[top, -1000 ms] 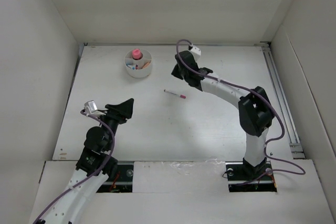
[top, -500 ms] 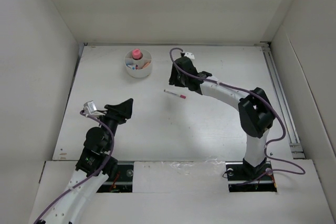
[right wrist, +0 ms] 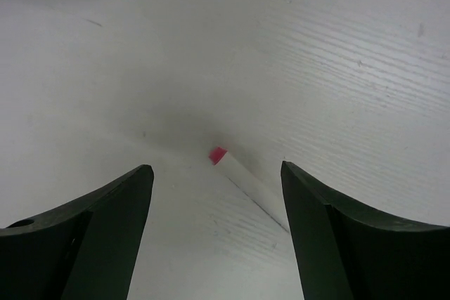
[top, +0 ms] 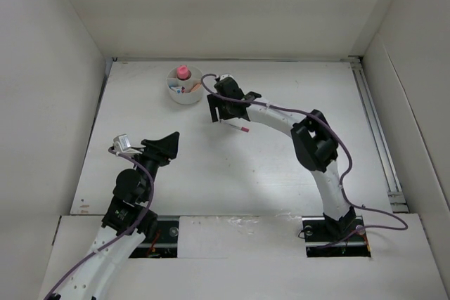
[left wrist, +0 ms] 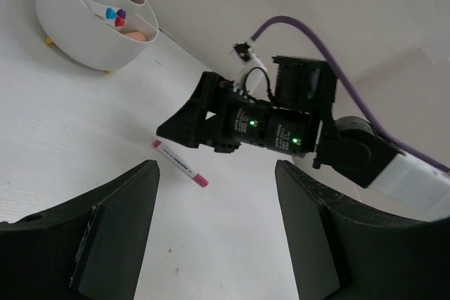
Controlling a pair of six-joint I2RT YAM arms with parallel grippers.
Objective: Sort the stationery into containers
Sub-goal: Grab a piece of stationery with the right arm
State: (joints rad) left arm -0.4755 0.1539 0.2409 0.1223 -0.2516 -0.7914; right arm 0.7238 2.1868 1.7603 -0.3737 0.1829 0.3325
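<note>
My right gripper grabs the pen near its cup-side pink end next, so the pen's other end stays free to enter the cup (top: 174,92).
A white pen with pink ends (top: 238,127) lies flat on the table, right of the cup. My right gripper (top: 214,115) hangs open over its left end. In the right wrist view the pen's pink tip (right wrist: 218,154) lies between the spread fingers, untouched. The round white divided cup (top: 174,92) stands at the back left. It holds a pink-capped bottle (top: 183,72) and several small coloured pieces. My left gripper (top: 169,145) stays open and empty above the near left of the table. Its wrist view takes in the pen (left wrist: 180,163), the cup (left wrist: 77,33) and the right gripper (left wrist: 169,131).
White walls enclose the table on the left, back and right. A metal rail (top: 373,124) runs along the right edge. The right arm's purple cable (top: 281,110) loops above its forearm.
The right arm swung left and came down over the pen's left end, and its jaws went from shut to open. The left arm has not moved.
</note>
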